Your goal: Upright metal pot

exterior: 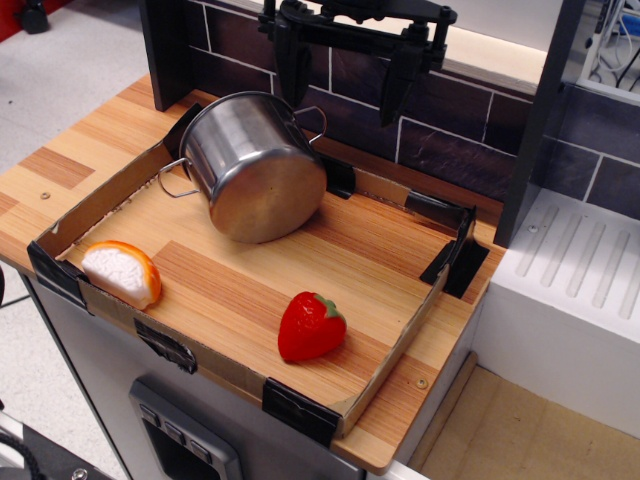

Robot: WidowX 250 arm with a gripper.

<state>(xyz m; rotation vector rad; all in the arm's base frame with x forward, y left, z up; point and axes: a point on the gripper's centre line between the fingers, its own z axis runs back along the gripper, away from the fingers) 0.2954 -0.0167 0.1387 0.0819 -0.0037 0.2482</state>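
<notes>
My gripper grabs the tipped metal pot's rim [205,108] next, to set the pot upright on the pot's flat base [269,197].
The metal pot [255,165] is a shiny steel cylinder with two wire loop handles. It lies tipped on its side at the back left of the wooden board [250,280], with its flat base facing the front right and its mouth turned to the back. My gripper [347,85] hangs just above and behind the pot. Its two black fingers are spread wide apart, open and empty. The left finger [293,70] is right over the pot's upper edge, and I cannot tell if it touches.
A red toy strawberry [310,326] lies at the front middle. An orange-and-white toy food piece [122,272] lies at the front left. A low cardboard rim [400,345] with black tape corners edges the board. A dark tiled wall [450,120] stands behind, and a white drainboard [580,270] lies to the right.
</notes>
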